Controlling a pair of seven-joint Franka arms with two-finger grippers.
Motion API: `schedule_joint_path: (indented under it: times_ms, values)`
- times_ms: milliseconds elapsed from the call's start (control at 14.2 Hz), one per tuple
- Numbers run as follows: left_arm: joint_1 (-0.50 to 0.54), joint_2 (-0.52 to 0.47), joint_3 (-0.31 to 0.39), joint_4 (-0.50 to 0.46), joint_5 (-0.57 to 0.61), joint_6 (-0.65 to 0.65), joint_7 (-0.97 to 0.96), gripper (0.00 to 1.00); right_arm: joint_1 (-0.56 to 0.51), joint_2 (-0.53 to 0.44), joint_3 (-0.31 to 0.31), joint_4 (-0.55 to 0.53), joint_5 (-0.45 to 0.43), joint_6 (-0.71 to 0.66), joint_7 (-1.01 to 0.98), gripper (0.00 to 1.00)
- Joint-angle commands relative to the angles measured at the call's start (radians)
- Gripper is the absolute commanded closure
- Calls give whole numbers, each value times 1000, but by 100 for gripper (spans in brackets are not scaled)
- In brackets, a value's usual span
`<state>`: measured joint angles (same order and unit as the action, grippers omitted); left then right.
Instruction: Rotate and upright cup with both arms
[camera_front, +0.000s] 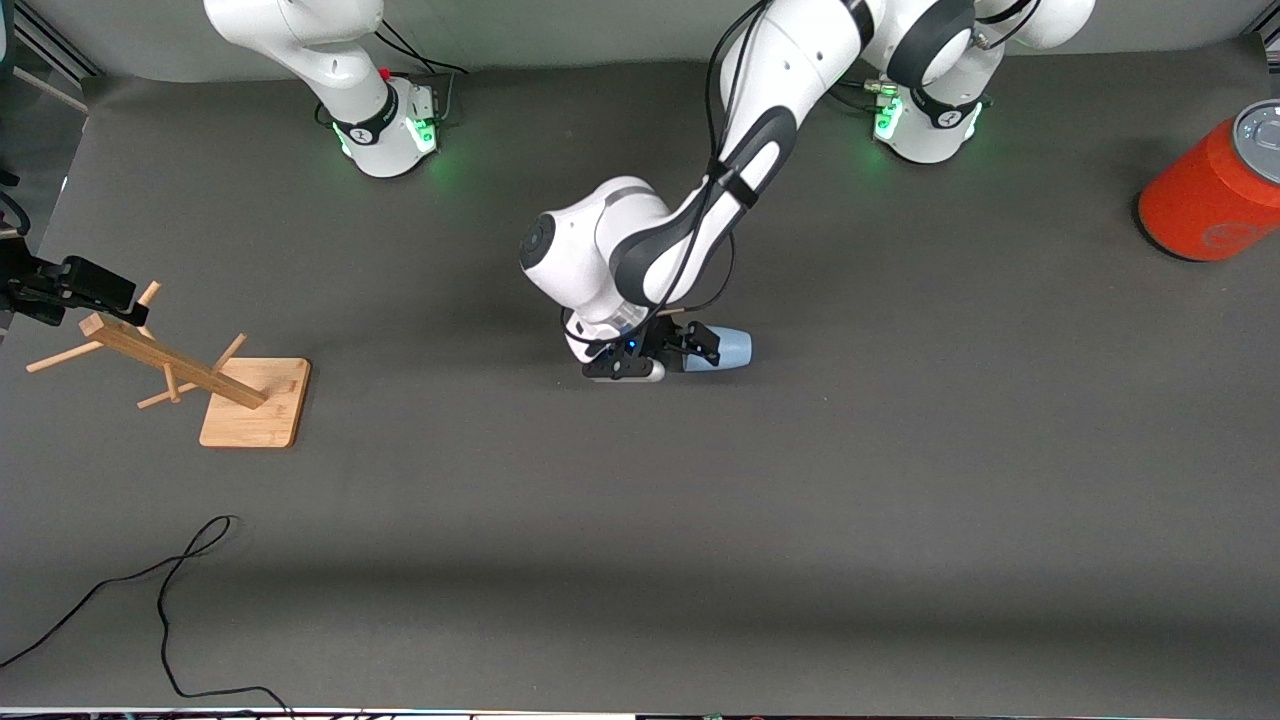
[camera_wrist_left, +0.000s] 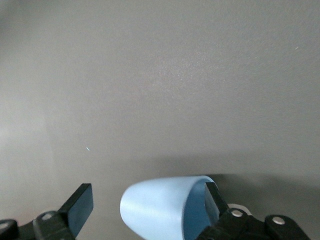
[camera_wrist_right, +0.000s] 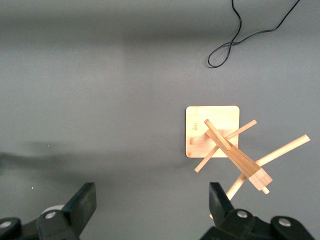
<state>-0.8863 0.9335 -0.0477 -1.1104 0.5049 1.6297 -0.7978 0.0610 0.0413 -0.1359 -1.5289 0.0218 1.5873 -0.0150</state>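
Next, my left gripper grabs the rim of the cup's opening (camera_wrist_left: 189, 202) to upright the pale blue cup.
The pale blue cup (camera_front: 728, 349) lies on its side on the grey table mat, near the middle, with its base toward the left arm's end of the table. My left gripper (camera_front: 694, 348) is low at the cup's mouth and open. In the left wrist view the cup (camera_wrist_left: 160, 207) lies between the fingers of my left gripper (camera_wrist_left: 147, 202). One finger (camera_wrist_left: 214, 199) is just inside the mouth and the other finger (camera_wrist_left: 80, 206) stands apart from the wall. My right gripper (camera_front: 95, 288) hangs open and empty over the wooden rack. It also shows in the right wrist view (camera_wrist_right: 150, 202).
A wooden peg rack (camera_front: 190, 375) on a square base stands toward the right arm's end; it also shows in the right wrist view (camera_wrist_right: 220, 137). An orange-red can with a grey lid (camera_front: 1215, 190) stands at the left arm's end. A black cable (camera_front: 165, 600) lies near the front edge.
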Motion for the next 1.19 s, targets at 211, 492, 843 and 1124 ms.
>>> schedule_joint_path:
  times_ms: [211, 492, 843, 1124]
  values:
    - [-33, 44, 12, 12, 38, -56, 77, 4, 2, -14, 2, -19, -11, 2, -31, 0]
    - [-31, 42, 12, -6, 34, -54, 106, 5, 2, -14, 1, -23, -10, 2, -74, 0]
    - [-25, 41, 19, -6, 37, -57, 219, 100, 0, -14, -1, -36, 3, -1, -71, 0]
    - [-25, 41, 19, -6, 37, -57, 221, 100, 2, -14, -1, -34, 3, -6, -59, 0]
